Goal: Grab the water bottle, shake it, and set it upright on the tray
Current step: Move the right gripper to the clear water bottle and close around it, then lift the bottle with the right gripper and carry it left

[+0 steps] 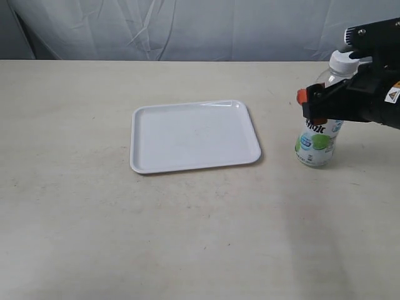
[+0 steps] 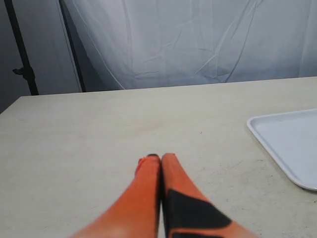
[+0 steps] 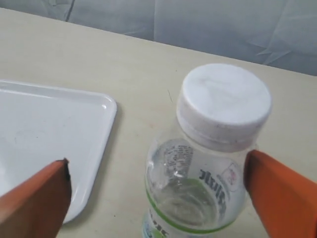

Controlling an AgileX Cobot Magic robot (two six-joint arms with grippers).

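Note:
The right gripper grips the water bottle by its labeled body (image 1: 320, 134) next, to shake it and stand it on the tray (image 1: 194, 134).
The water bottle (image 1: 319, 142), clear with a white cap and a white, green and blue label, stands upright on the table just right of the white tray (image 1: 194, 134). My right gripper (image 1: 315, 106) is open at the bottle's shoulder, below the cap. In the right wrist view the bottle (image 3: 198, 188) sits between the spread orange fingers (image 3: 34, 198). One finger is close against its side and the other is well apart, over the tray's corner (image 3: 44, 124). My left gripper (image 2: 161, 157) is shut and empty over bare table, with the tray's edge (image 2: 292, 144) off to one side.
The beige table (image 1: 94, 219) runs wide to the left and front of the tray. A white cloth backdrop (image 1: 187, 28) hangs behind the table's far edge. The right arm's black body (image 1: 381, 94) reaches in from the right edge.

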